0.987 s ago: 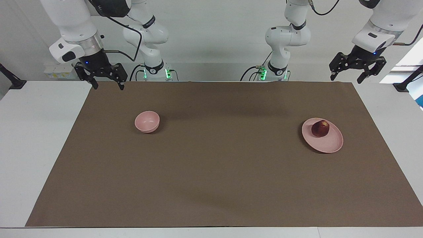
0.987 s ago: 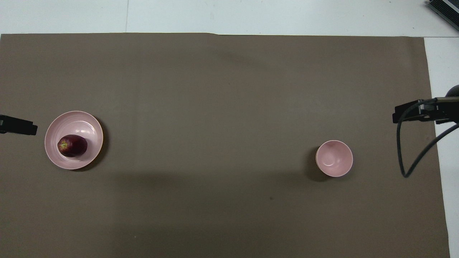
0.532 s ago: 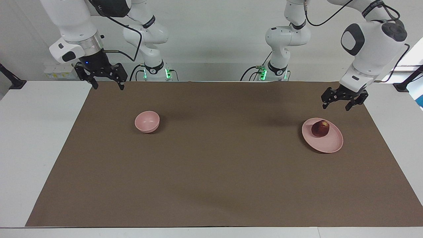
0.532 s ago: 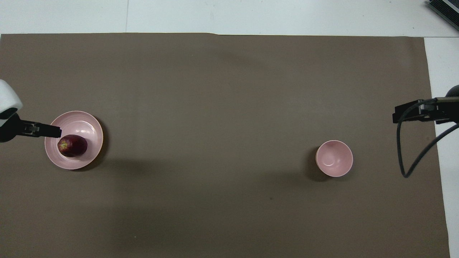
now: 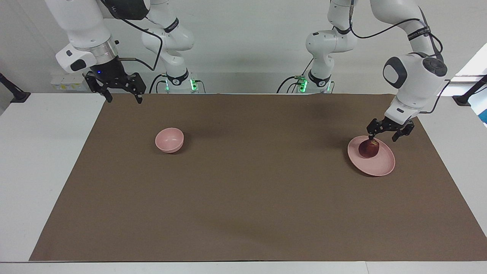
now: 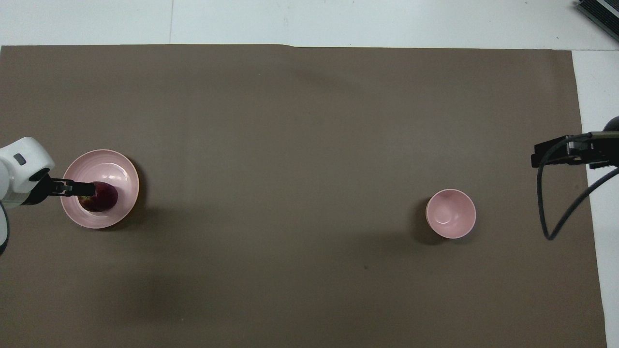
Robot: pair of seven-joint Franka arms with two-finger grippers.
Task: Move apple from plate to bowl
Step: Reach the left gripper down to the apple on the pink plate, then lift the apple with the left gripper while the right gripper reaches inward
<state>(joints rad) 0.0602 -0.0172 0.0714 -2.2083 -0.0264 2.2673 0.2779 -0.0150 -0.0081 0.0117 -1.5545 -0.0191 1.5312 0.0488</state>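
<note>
My left gripper needs to go down to the dark red apple [image 5: 369,149] on the pink plate before it closes on the apple. My fingers are above the apple, so they would miss it if I closed now.
The dark red apple [image 5: 369,149] sits on the pale pink plate [image 5: 382,164] toward the left arm's end of the table. My left gripper [image 5: 382,136] is open just above the apple, one fingertip close over its top, the other off to the side over the plate. In the overhead view the left gripper [image 6: 82,187] covers part of the apple [image 6: 105,198] on the plate [image 6: 116,166]. The small deep pink bowl [image 5: 169,140] stands empty toward the right arm's end, also seen from overhead [image 6: 450,213]. My right gripper [image 5: 121,95] is open and waits over the mat's edge.
A brown mat [image 5: 243,190] covers most of the white table. The right arm's cable [image 6: 546,212] hangs beside the bowl in the overhead view. A dark object [image 6: 599,12] lies at the table's farthest corner.
My left gripper has come down from high beside the table's edge to just above the apple on the plate. The right arm, bowl, plate and apple have not moved.
</note>
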